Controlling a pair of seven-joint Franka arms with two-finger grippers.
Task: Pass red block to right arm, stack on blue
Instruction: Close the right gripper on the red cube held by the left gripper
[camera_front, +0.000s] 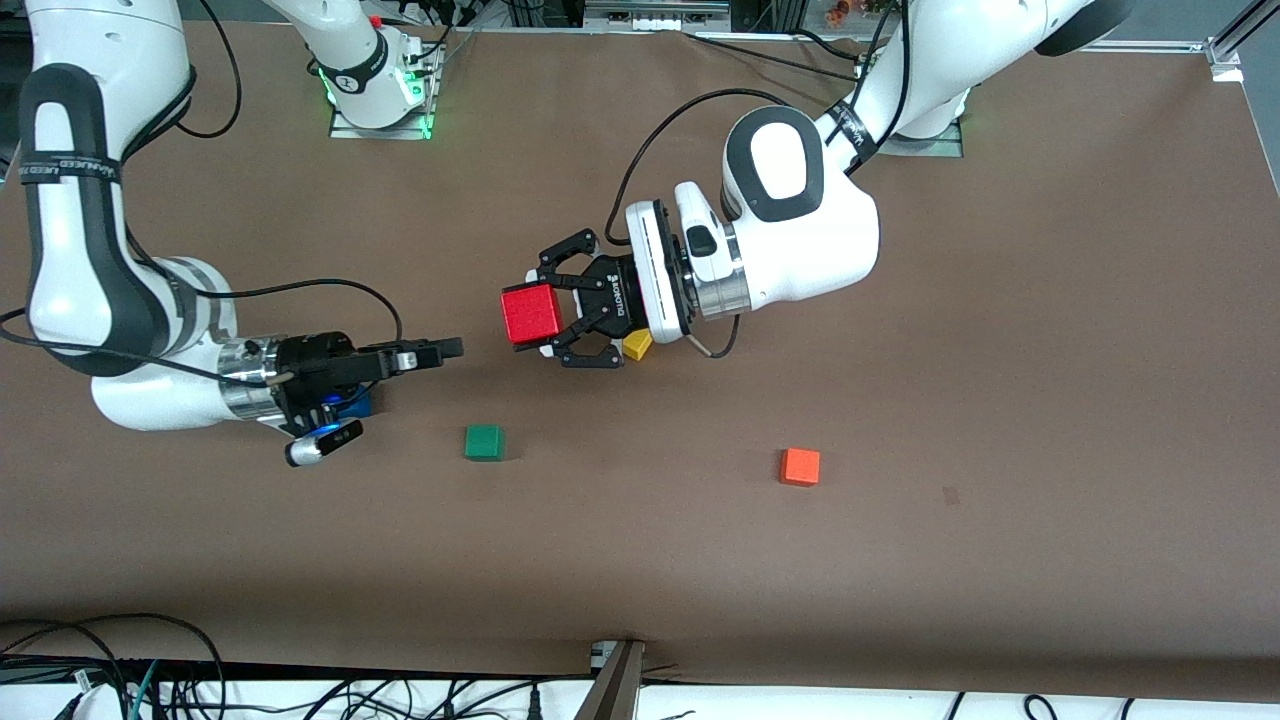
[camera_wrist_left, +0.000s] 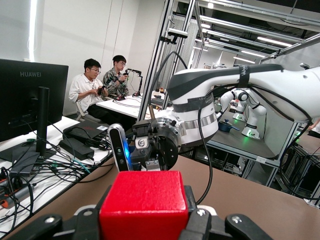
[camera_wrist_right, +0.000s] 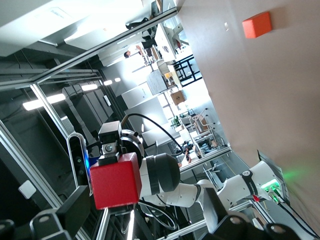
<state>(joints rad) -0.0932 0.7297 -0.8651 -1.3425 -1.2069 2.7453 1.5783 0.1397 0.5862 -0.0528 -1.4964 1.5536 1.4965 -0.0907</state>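
My right gripper grabs the red block by its exposed end next, to stack it on the blue cube.
My left gripper, a black claw, is shut on the red block and holds it above the middle of the table. In the left wrist view the red block fills the space between the fingers. My right gripper is open and empty. It points at the red block with a short gap between them. In the right wrist view the red block sits ahead of its spread fingers. The blue cube lies on the table, mostly hidden under the right wrist.
A green cube lies nearer the front camera than the two grippers. An orange cube lies toward the left arm's end and also shows in the right wrist view. A yellow block lies under the left gripper.
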